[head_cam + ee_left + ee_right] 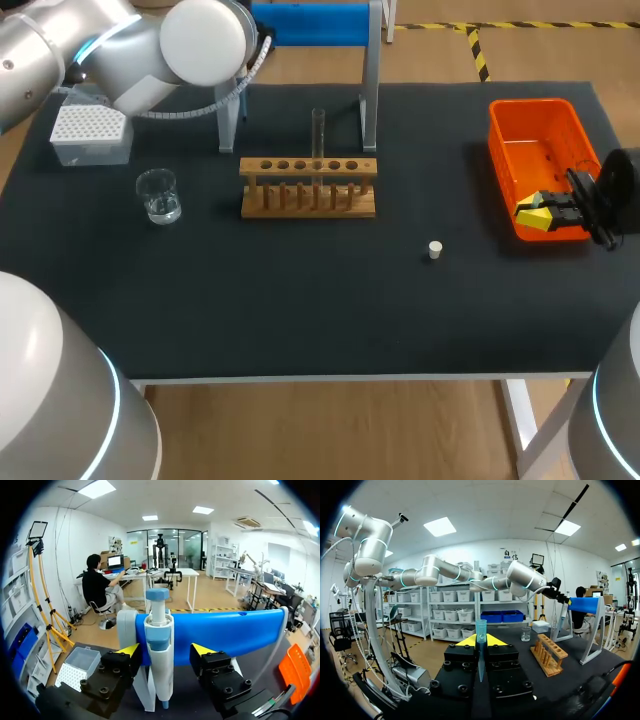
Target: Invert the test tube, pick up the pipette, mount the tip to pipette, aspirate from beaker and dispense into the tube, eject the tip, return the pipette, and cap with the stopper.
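Observation:
My left gripper grabs the pipette by its white body [161, 669] next, to aspirate from the beaker and dispense into the tube.
The white pipette with a blue top [159, 650] hangs on the blue stand [225, 635] at the back of the table. My left gripper [165, 652] is open around it, a finger on each side, with a gap showing on one side. In the head view my left arm covers that gripper. A clear test tube [318, 135] stands upright in the wooden rack [308, 190]. The glass beaker [158, 195] sits left of the rack, near the white tip box [90, 130]. A small white stopper [435, 250] lies right of centre. My right gripper [535, 215] hovers shut over the orange bin [500, 150].
The blue stand's two upright legs [368, 95] rise just behind the rack. In the right wrist view a thin bluish strip shows between the shut right gripper's [480, 641] tips; what it is I cannot tell. The rack [548, 652] lies ahead of that gripper.

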{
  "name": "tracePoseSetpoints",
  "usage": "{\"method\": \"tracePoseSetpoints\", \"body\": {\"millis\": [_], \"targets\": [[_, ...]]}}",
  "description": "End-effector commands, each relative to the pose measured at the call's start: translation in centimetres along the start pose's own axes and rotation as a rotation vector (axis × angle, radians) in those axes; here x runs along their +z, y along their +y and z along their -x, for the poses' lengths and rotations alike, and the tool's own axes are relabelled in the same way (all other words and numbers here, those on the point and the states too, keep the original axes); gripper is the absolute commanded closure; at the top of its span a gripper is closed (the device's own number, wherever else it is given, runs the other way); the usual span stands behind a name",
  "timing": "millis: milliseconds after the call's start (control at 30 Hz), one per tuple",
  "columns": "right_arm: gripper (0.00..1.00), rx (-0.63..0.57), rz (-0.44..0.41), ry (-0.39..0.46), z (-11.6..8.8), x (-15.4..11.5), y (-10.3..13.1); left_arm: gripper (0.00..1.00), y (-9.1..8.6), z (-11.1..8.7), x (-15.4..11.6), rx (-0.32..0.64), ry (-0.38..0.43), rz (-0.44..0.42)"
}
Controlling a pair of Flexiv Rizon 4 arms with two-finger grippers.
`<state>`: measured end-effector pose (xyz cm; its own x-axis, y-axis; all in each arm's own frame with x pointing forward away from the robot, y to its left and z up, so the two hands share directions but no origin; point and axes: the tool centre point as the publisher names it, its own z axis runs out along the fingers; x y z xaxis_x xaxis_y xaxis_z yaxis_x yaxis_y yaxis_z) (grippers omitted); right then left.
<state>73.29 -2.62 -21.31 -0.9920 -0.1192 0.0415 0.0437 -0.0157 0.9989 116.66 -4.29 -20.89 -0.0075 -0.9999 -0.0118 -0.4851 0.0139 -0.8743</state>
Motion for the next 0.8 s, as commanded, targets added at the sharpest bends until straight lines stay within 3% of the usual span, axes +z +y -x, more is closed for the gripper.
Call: {"method": "tracePoseSetpoints", "body": {"millis": [33,367,467,800], "targets": [[1.0,-0.001,0.0,0.001,-0.06,-0.06,-0.03,0.37,-0.07,0.02,0.22,-0.002,-0.001,0.004],[1.0,-0.001,0.0,0.001,-0.06,-0.06,-0.03,0.4,0.01,-0.01,0.57,-0.012,-0.002,0.0],[1.0,-0.001,0.0,0.001,-0.06,-0.06,-0.03,0.68,0.02,-0.04,0.61,-0.011,-0.002,-0.001],[1.0,-0.001,0.0,0.001,-0.06,-0.06,-0.03,0.57,0.31,-0.21,0.68,-0.009,-0.003,0.007]]}}
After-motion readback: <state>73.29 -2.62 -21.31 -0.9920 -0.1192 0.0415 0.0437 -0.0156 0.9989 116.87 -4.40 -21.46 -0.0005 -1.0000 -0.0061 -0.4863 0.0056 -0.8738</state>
